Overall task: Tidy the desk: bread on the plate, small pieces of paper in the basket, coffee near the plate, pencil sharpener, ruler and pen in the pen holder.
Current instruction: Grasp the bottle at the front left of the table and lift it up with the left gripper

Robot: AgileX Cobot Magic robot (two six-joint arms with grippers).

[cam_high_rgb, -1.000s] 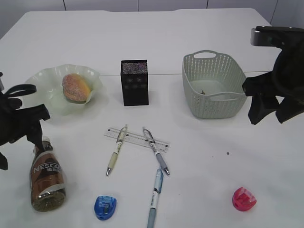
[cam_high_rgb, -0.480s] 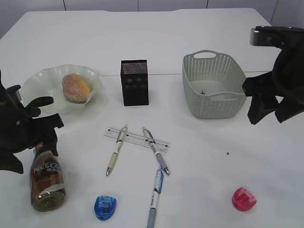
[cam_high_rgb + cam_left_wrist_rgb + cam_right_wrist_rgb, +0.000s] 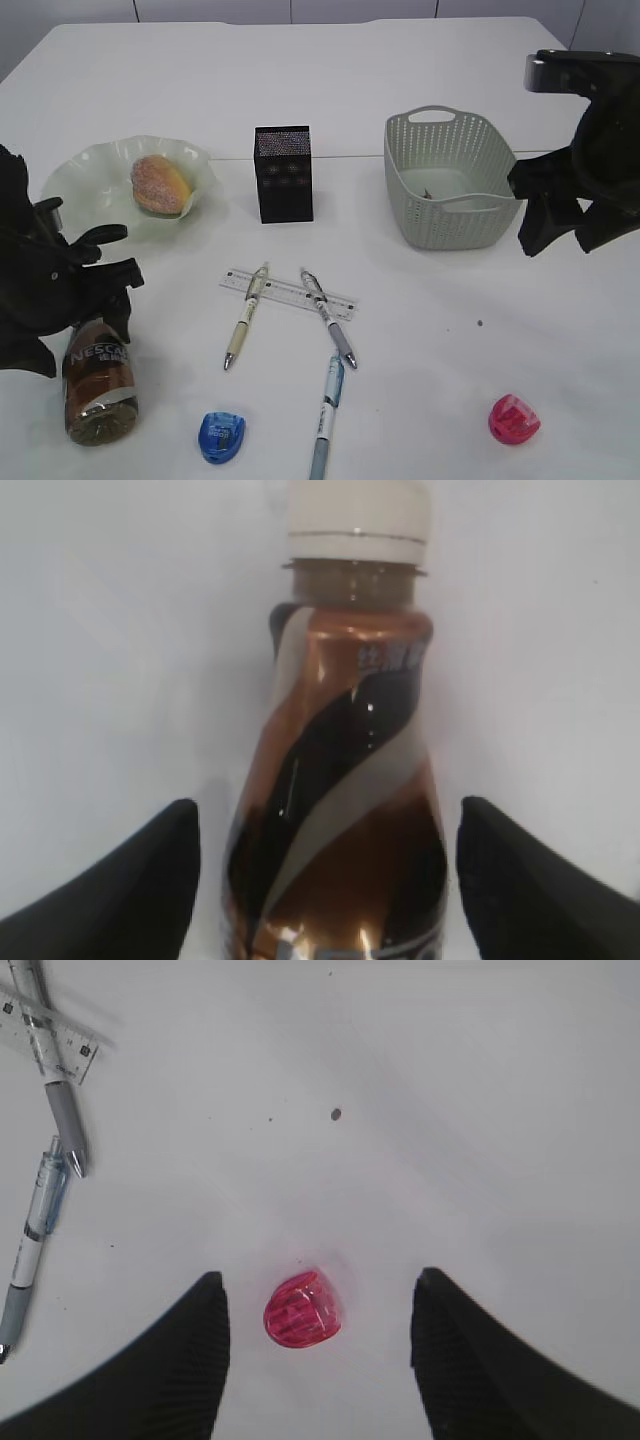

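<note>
I need to place the coffee bottle near the plate. It narrows to a slim neck (image 3: pixel 354 584), so I should next grab the bottle around its wide body (image 3: pixel 338 845) with my left gripper.
The coffee bottle (image 3: pixel 98 385) lies on the table at the front left, cap pointing away. My left gripper (image 3: pixel 112 262) hangs over its neck, open, with a finger on each side of the bottle (image 3: pixel 340 780) in the left wrist view. The bread (image 3: pixel 158 184) sits on the pale green plate (image 3: pixel 75 180). The ruler (image 3: pixel 290 293), three pens (image 3: pixel 246 316) (image 3: pixel 328 318) (image 3: pixel 326 415) and a blue sharpener (image 3: pixel 221 436) lie in the middle. My right gripper (image 3: pixel 560 240) is open, high above a red sharpener (image 3: pixel 513 419), which shows between its fingers (image 3: pixel 302 1310).
A black pen holder (image 3: pixel 284 173) stands upright behind the ruler. A grey-green basket (image 3: pixel 450 180) stands at the back right with a small scrap inside. My right arm is high up, well in front of the basket.
My left gripper has moved right and down over the coffee bottle's neck and cap. The right arm has barely moved.
</note>
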